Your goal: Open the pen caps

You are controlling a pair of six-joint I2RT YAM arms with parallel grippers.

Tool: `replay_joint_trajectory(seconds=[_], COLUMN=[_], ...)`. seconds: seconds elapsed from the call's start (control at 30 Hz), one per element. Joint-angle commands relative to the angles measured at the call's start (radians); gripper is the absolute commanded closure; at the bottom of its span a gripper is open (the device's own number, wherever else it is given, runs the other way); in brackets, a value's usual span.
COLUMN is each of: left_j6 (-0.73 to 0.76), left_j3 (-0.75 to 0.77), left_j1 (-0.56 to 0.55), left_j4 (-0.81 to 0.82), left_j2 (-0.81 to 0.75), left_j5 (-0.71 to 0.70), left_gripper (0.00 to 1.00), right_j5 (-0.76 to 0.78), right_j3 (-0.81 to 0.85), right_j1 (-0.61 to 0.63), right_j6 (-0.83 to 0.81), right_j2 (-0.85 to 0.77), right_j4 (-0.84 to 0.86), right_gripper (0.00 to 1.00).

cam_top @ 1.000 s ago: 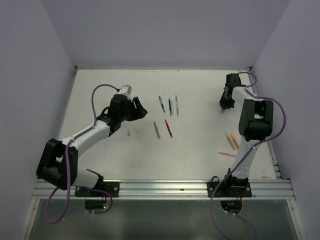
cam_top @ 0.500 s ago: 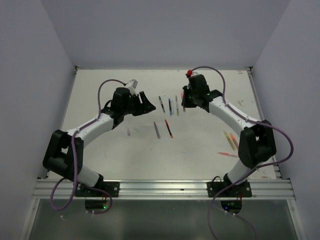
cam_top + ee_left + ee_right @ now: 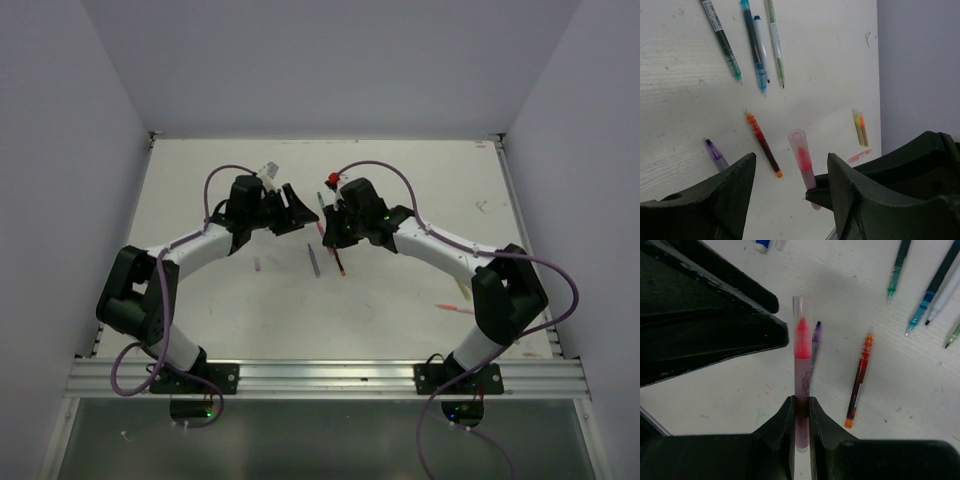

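Observation:
I will next pull the cap open with my left gripper, so I will grab the pink pen (image 3: pixel 801 377) by its clear cap (image 3: pixel 801 324) and leave the pen's body to my right gripper.
My right gripper (image 3: pixel 800 405) is shut on a pink pen (image 3: pixel 801 377) and holds it above the table. The pen's clear cap (image 3: pixel 801 315), with the pink tip inside, points at my left gripper. My left gripper (image 3: pixel 792 157) is open. In the left wrist view the capped end (image 3: pixel 801 150) stands between its fingers without touching them, closer to the right finger (image 3: pixel 850 200). In the top view the left gripper (image 3: pixel 298 212) and the right gripper (image 3: pixel 330 225) meet at the table's middle.
On the table below lie a red pen (image 3: pixel 762 145), a purple pen (image 3: pixel 715 152), and teal (image 3: pixel 722 42), blue (image 3: pixel 752 45) and green (image 3: pixel 775 42) pens. Yellow and orange pens (image 3: pixel 860 127) and a pink one (image 3: pixel 455 309) lie to the right. A small pink piece (image 3: pixel 258 266) lies to the left.
My right arm has swung from the far right to the table's middle, carrying the pink pen. My left gripper has moved right towards it, and its open fingers now flank the capped end.

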Motion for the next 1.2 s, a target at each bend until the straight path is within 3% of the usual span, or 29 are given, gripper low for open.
replay_joint_trajectory(seconds=[0.0, 0.2, 0.3, 0.57, 0.63, 0.67, 0.73, 0.87, 0.93, 1.07, 1.17], left_j6=[-0.056, -0.079, -0.084, -0.088, -0.087, -0.088, -0.09, -0.099, -0.108, -0.121, -0.127], left_j3=[0.009, -0.004, -0.011, -0.03, -0.03, -0.028, -0.028, -0.03, -0.028, -0.022, 0.01], left_j1=[0.007, 0.007, 0.007, 0.007, 0.007, 0.009, 0.009, 0.009, 0.009, 0.015, 0.033], left_j4=[0.081, 0.108, 0.119, 0.122, 0.117, 0.117, 0.117, 0.122, 0.127, 0.128, 0.076], left_j2=[0.021, 0.034, 0.03, 0.017, 0.017, 0.018, 0.018, 0.017, 0.015, 0.015, 0.029], left_j5=[0.073, 0.092, 0.098, 0.103, 0.103, 0.104, 0.106, 0.109, 0.113, 0.115, 0.098], left_gripper=[0.38, 0.39, 0.47, 0.85, 0.94, 0.96, 1.0, 1.0, 1.0, 1.0, 1.0], right_j5=[-0.04, -0.053, -0.042, -0.025, -0.03, -0.03, -0.037, -0.04, -0.048, -0.022, 0.12], right_j3=[0.013, 0.011, 0.005, 0.0, 0.003, 0.002, 0.003, 0.02, 0.031, 0.046, 0.043], right_j1=[0.026, 0.036, 0.038, 0.038, 0.038, 0.039, 0.039, 0.046, 0.046, 0.055, 0.116], right_j6=[0.024, 0.043, 0.049, 0.064, 0.061, 0.061, 0.061, 0.063, 0.063, 0.047, -0.027], right_j2=[-0.006, -0.007, -0.012, 0.0, 0.011, 0.016, 0.03, 0.054, 0.068, 0.094, 0.086], right_j4=[0.071, 0.097, 0.113, 0.143, 0.147, 0.153, 0.163, 0.171, 0.168, 0.15, 0.098], right_gripper=[1.0, 1.0, 1.0, 1.0, 0.94, 0.81, 0.72, 0.71, 0.71, 1.0, 1.0])
